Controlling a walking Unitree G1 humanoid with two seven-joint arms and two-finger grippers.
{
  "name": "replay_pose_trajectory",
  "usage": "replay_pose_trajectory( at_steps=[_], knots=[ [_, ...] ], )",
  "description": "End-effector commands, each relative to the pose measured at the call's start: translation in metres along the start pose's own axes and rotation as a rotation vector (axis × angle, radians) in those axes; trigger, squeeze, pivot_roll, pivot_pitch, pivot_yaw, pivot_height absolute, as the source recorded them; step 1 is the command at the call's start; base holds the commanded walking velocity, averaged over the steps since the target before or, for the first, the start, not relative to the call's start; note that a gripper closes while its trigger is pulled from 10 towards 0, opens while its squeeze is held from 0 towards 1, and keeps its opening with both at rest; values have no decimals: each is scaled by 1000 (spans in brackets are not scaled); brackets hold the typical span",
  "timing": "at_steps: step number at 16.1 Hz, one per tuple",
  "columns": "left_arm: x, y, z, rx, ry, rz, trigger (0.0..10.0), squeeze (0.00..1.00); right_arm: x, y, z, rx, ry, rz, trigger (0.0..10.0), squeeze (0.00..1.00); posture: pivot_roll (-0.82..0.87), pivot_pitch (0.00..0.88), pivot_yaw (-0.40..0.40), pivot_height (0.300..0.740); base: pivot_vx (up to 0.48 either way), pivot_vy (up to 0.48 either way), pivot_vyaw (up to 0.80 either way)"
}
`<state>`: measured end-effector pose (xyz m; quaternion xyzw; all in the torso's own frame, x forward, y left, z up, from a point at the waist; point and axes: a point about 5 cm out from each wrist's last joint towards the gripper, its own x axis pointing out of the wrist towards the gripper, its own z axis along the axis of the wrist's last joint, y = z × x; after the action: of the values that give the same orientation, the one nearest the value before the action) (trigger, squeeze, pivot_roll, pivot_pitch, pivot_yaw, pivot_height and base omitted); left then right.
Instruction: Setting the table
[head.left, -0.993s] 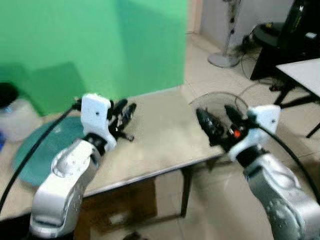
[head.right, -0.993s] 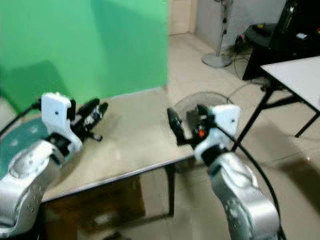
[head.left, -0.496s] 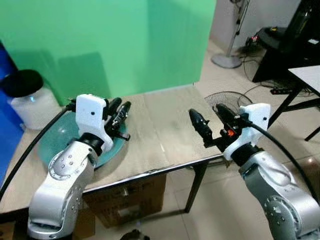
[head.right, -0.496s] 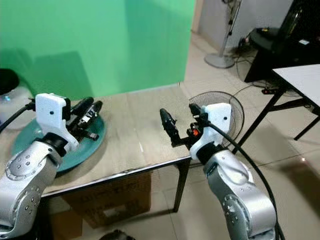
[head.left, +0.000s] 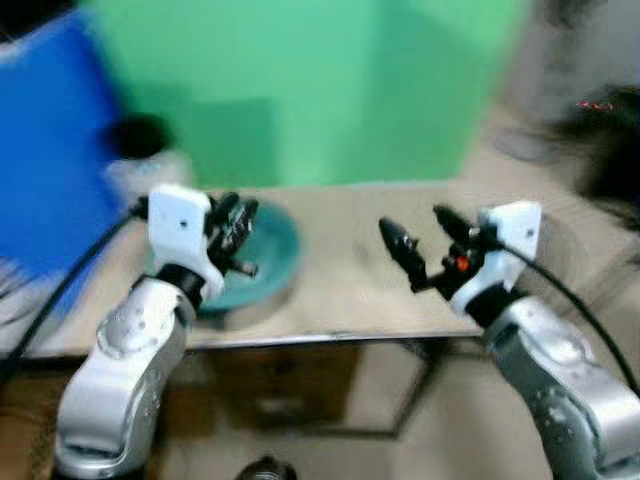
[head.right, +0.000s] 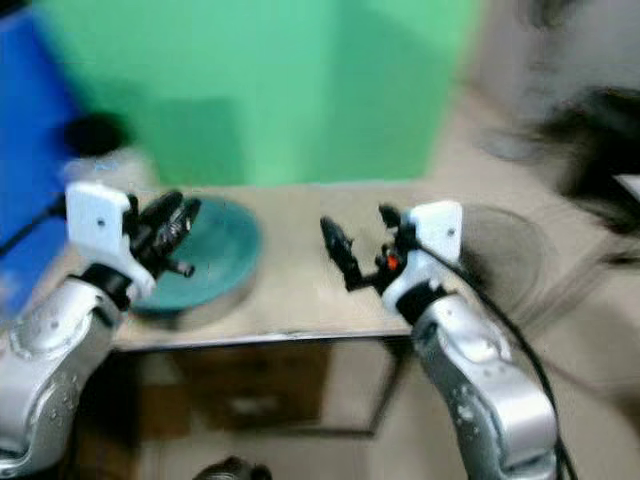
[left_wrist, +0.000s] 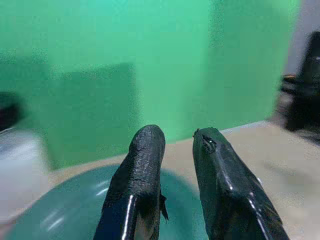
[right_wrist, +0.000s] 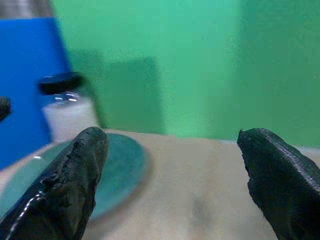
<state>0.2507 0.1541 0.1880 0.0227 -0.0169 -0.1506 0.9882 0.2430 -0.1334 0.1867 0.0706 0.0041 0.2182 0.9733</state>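
Note:
Next, my right gripper grips the teal plate by its thin rim opposite my left gripper, since the plate spreads far wider than my open fingers.
A teal plate (head.left: 272, 250) lies on the left part of a beige table (head.left: 340, 295). My left gripper (head.left: 238, 220) hovers just over the plate's near left rim, its black fingers (left_wrist: 145, 160) drawn close together with nothing between them; the left wrist view shows the plate (left_wrist: 70, 215) beneath them. My right gripper (head.left: 421, 233) hangs open and empty above the right half of the table, apart from the plate. In the right wrist view the plate (right_wrist: 120, 165) lies at the left, partly behind the left finger. The head views are blurred.
A white jar with a black lid (head.left: 140, 160) stands behind the plate. A blue panel (head.left: 50, 150) rises at the left and a green wall (head.left: 330, 90) runs behind the table. A brown box (head.left: 290, 380) sits under the table.
The camera has swung left and the picture has blurred: the blue panel has come into view and the plate sits further right. Both arms hold the same pose.

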Motion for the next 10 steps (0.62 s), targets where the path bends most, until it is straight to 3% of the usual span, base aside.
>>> replay_pose_trajectory(
  at_steps=[1,9,10],
  knots=[
    [3,0,5,18,-14,-4,10000,0,1,1,-2,8,12,-3,10000,0,100,0,28,740,368,0,0],
    [0,1,0,28,16,-14,10000,0,1,1,-4,-12,31,3,10000,0,106,0,24,740,369,0,0],
    [-1,1,-1,20,18,-18,10000,0,2,0,-5,6,31,-6,10000,0,108,0,25,740,0,0,0]
  ],
)
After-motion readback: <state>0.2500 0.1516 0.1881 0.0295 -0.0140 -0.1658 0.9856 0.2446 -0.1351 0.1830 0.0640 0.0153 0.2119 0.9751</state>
